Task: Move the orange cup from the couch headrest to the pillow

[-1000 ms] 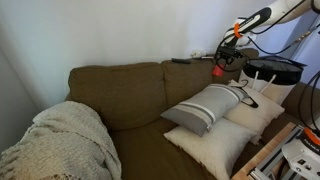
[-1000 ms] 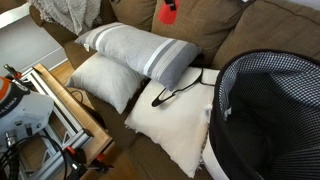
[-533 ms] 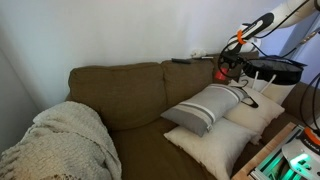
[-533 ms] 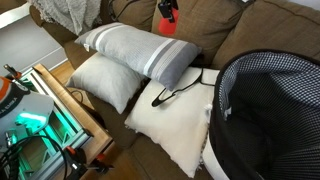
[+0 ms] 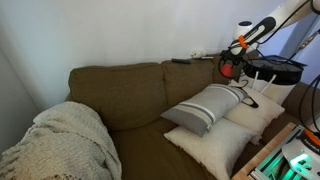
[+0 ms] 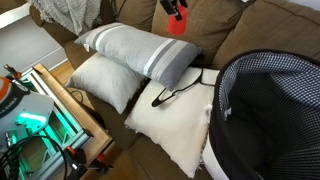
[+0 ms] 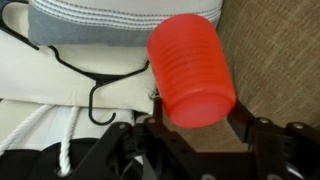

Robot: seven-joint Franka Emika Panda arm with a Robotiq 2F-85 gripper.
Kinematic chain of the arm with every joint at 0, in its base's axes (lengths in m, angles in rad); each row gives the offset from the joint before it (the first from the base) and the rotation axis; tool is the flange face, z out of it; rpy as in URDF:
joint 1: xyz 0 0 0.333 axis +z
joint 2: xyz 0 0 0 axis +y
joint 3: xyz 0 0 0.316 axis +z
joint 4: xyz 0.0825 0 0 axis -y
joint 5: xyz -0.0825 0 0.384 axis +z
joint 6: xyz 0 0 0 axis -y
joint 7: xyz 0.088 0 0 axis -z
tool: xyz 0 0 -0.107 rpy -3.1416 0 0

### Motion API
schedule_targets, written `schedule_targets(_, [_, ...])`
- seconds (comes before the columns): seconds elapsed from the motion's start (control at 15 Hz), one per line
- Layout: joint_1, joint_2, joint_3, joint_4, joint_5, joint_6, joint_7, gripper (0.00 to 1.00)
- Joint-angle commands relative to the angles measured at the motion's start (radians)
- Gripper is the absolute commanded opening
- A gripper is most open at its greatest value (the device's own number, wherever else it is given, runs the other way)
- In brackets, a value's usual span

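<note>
The cup is high over the end of the striped pillow and would fall there if my gripper opened now. I should first lower it about 7 cm and move it back about 7 cm toward my base, onto the pillow.
My gripper (image 7: 195, 116) is shut on the orange cup (image 7: 190, 68), a small ribbed red-orange cup held by its base between the two black fingers. In both exterior views the cup (image 5: 226, 70) (image 6: 178, 22) hangs in the air beside the couch headrest (image 5: 140, 68), above the back of the grey striped pillow (image 5: 205, 107) (image 6: 135, 50). In the wrist view the striped pillow (image 7: 120, 22) lies behind the cup and a white pillow (image 7: 60, 85) is to its left.
A black hanger (image 6: 180, 90) lies on the big white pillow (image 6: 175, 120). A dark remote-like object (image 5: 180, 61) sits on the headrest. A checked laundry basket (image 6: 270, 110) stands beside the pillows. A knitted blanket (image 5: 65, 140) covers the far armrest.
The gripper has carried the cup slightly sideways, still beside the headrest. Nothing else has moved.
</note>
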Motion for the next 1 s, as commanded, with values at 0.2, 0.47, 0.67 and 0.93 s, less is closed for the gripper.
schedule_targets(0.2, [0.136,-0.007,-0.145,-0.087,-0.232,-0.071,0.330,0.41])
schedule_targets(0.47, [0.133,-0.040,-0.113,-0.187,-0.343,0.045,0.426,0.41])
schedule_targets(0.67, [0.142,-0.029,-0.137,-0.218,-0.455,0.142,0.544,0.41])
schedule_targets(0.93, [0.116,-0.036,-0.116,-0.250,-0.495,0.152,0.572,0.41])
